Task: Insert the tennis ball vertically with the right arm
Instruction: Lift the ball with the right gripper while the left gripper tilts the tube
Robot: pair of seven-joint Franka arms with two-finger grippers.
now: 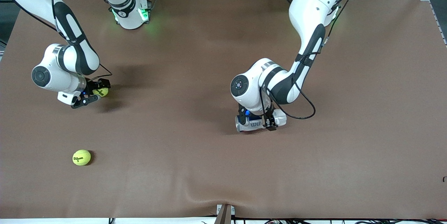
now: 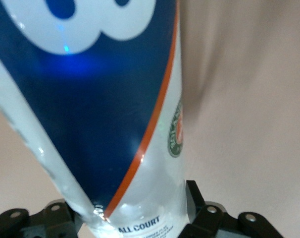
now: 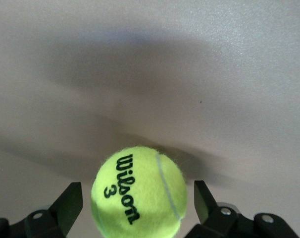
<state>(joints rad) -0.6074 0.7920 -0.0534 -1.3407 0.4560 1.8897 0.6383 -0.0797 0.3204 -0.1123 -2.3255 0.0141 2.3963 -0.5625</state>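
My right gripper closes on the Wilson tennis ball (image 3: 138,191) now, since the ball sits between the open fingers.
A yellow-green Wilson tennis ball (image 1: 101,92) lies on the brown table toward the right arm's end. My right gripper (image 1: 99,92) is low around it, open, with a gap between the ball and each finger. In the right wrist view the ball (image 3: 138,191) sits between the black fingers (image 3: 71,201) of the gripper (image 3: 138,199). A clear tennis-ball can (image 1: 251,123) with a blue and white label lies on its side on the table. My left gripper (image 1: 269,123) is shut on the can (image 2: 115,124), fingers (image 2: 192,198) pressed on both sides of it near its end.
A second tennis ball (image 1: 81,157) lies on the table nearer to the front camera than the right gripper. The brown table cover (image 1: 223,168) has a slight wrinkle at its front edge.
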